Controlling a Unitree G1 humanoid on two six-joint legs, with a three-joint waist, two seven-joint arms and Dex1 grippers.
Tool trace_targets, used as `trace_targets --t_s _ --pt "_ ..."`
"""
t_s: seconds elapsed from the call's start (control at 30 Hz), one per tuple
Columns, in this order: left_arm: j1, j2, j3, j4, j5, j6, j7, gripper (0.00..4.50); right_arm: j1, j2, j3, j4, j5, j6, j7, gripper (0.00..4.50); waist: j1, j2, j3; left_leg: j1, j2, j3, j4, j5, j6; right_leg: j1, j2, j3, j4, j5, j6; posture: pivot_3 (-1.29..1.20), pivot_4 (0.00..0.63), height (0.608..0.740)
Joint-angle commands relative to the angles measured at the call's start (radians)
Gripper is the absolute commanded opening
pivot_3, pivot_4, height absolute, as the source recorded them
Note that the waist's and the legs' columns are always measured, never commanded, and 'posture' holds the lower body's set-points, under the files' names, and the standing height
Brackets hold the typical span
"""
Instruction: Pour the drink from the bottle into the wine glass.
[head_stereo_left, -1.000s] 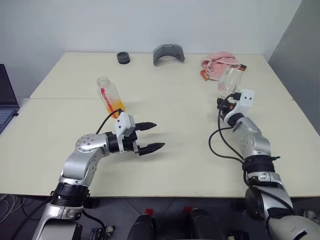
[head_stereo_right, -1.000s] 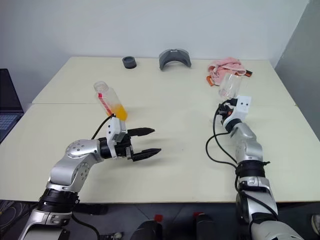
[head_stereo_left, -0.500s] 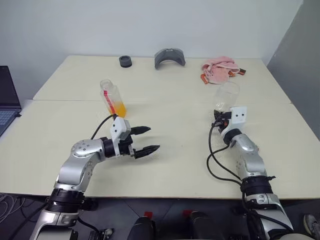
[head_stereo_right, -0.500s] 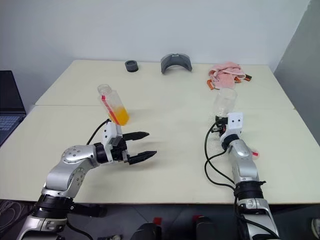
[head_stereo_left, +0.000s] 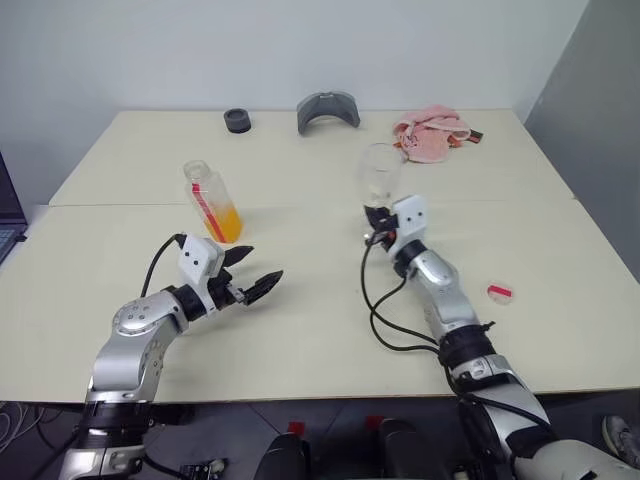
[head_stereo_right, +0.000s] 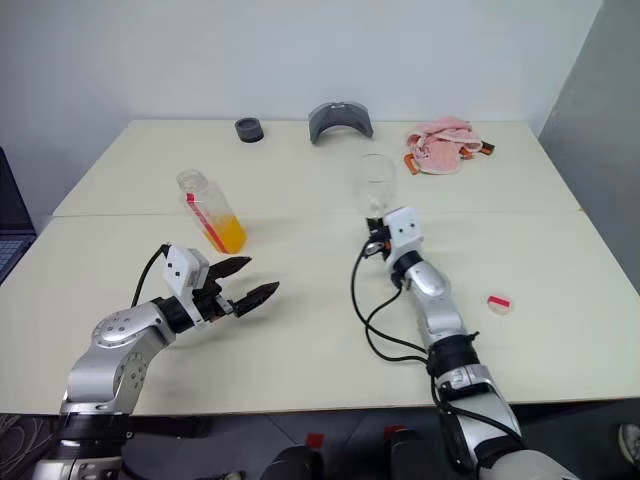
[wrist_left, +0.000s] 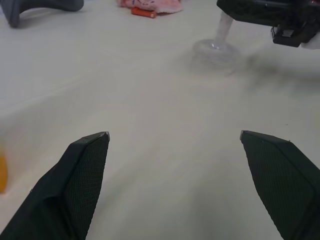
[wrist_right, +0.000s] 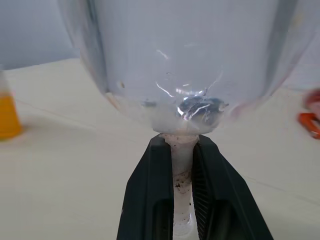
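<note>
The bottle's shoulders slope in toward its open neck, so my left gripper will next grab the straight sides of its body (head_stereo_left: 214, 208) to pour.
The bottle (head_stereo_left: 210, 199) stands uncapped on the left half of the table, with the orange drink (head_stereo_left: 226, 222) filling its lower part. Just in front of it and to its right, my left gripper (head_stereo_left: 262, 263) hovers open and empty, pointing toward the table's middle. My right gripper (wrist_right: 182, 142) is shut on the stem of the wine glass (head_stereo_left: 380, 175), held upright near the table's centre. The glass bowl (wrist_right: 185, 60) is empty. Its foot (wrist_left: 215, 50) sits at or just above the tabletop; I cannot tell which.
A small clear cap with a red stripe (head_stereo_left: 498, 292) lies on the table to the right of my right arm. At the far edge are a black round object (head_stereo_left: 237, 120), a grey curved piece (head_stereo_left: 328, 108) and a pink cloth (head_stereo_left: 430, 135). A seam crosses the tabletop (head_stereo_left: 300, 330).
My right gripper has carried the wine glass leftward from the right side to the table's middle and brought it upright. My left gripper has drawn back to the left. The camera has shifted.
</note>
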Motion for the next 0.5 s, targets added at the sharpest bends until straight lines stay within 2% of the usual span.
trace_targets --t_s 0.03,0.47,0.5 --pt "0.013 0.016 0.037 -0.089 -0.023 0.023 0.021 4.5 -0.06 0.022 0.033 0.056 -0.023 -0.038 0.041 0.22 0.003 0.0 0.0 0.0 -0.001 0.0 0.0 0.0 0.0 0.0 0.0 0.0 0.0 0.0 0.0 0.0 0.15 0.74" --pt "-0.027 0.015 0.013 -0.205 -0.036 0.147 0.072 4.5 -0.113 0.029 0.029 0.204 -0.05 -0.063 0.051 0.22 0.016 0.0 0.001 0.0 -0.003 -0.001 0.0 0.0 0.0 0.0 0.0 0.0 0.0 0.0 0.0 0.0 0.15 0.74" --pt "-0.03 0.014 0.011 -0.205 -0.035 0.149 0.071 4.5 -0.113 0.029 0.027 0.203 -0.049 -0.063 0.051 0.56 0.016 0.0 0.001 0.0 -0.003 -0.001 0.0 0.0 0.0 0.0 0.0 0.0 0.0 0.0 0.0 0.0 0.15 0.74"
